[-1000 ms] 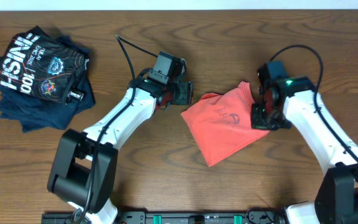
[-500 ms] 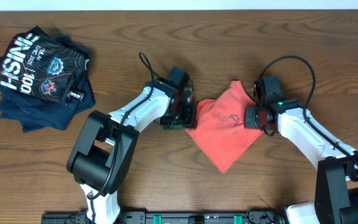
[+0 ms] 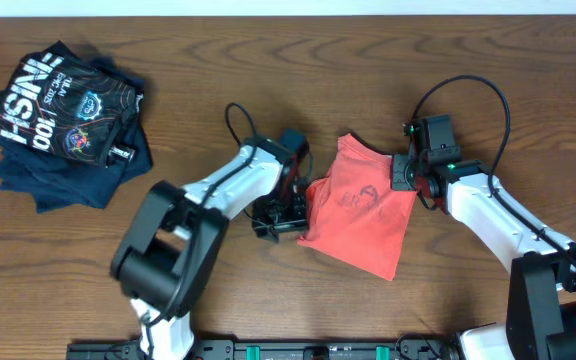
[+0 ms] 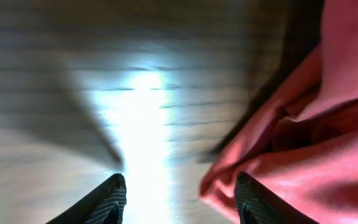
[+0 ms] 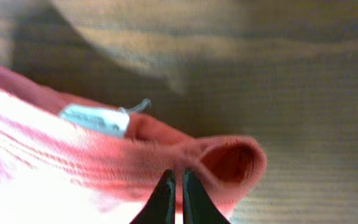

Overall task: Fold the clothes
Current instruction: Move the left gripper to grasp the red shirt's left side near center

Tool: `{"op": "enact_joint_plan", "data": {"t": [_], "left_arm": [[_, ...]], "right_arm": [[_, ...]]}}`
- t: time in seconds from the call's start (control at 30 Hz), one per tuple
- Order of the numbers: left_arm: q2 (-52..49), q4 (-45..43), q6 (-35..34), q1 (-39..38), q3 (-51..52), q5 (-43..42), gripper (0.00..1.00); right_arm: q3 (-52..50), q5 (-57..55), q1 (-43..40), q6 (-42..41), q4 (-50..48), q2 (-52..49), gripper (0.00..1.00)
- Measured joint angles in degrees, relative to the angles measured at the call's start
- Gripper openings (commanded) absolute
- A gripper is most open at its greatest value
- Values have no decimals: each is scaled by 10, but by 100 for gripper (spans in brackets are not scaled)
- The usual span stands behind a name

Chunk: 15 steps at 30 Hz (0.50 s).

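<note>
The left gripper grabs the folded T-shirt's bunched edge facing the navy pile next, to lay the shirt folded there.
The clothes (image 3: 360, 210), a red-orange T-shirt with a faint chest print, lie folded into a tilted oblong at the table's middle. My left gripper (image 3: 293, 212) sits at the shirt's left edge. In the left wrist view it (image 4: 180, 196) is open, bare table shows between the fingers, and the right finger rests against the bunched red cloth (image 4: 316, 124). My right gripper (image 3: 405, 172) is at the shirt's upper right edge. In the right wrist view it (image 5: 174, 186) is shut, tips pressed into a rolled fold of the shirt (image 5: 104, 155) near the white tag (image 5: 95, 118).
A pile of dark navy shirts with white lettering (image 3: 63, 120) lies at the far left of the wooden table (image 3: 268, 90). Black cables loop above both wrists.
The shirt has swung from a diamond into a more upright oblong. My left gripper moved down along its left edge, and the right gripper shifted left and slightly up with the cloth.
</note>
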<state>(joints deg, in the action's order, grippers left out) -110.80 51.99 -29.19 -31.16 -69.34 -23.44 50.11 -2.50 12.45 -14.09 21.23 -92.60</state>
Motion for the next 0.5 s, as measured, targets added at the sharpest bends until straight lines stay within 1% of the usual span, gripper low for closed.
{"op": "enact_joint_plan", "data": {"t": [0.13,0.23,0.37,0.4,0.47,0.5], "left_arm": [[72,-19,-9,29,1,55,74],[122,-78,6,58,2,74,83],[148,-166,58,80,1,64,87],[148,-180,69,81,1,57,87],[140,-210,92,81,1,42,88],[134,-225,103,80,1,31,88]], "right_arm": [[0,-6,0,2,25,0,7],[0,-10,-2,2,38,0,15],[0,-13,-12,6,58,20,17],[0,-14,-14,5,64,30,18],[1,-17,-21,5,79,62,26],[4,-20,-25,6,90,84,28]]}}
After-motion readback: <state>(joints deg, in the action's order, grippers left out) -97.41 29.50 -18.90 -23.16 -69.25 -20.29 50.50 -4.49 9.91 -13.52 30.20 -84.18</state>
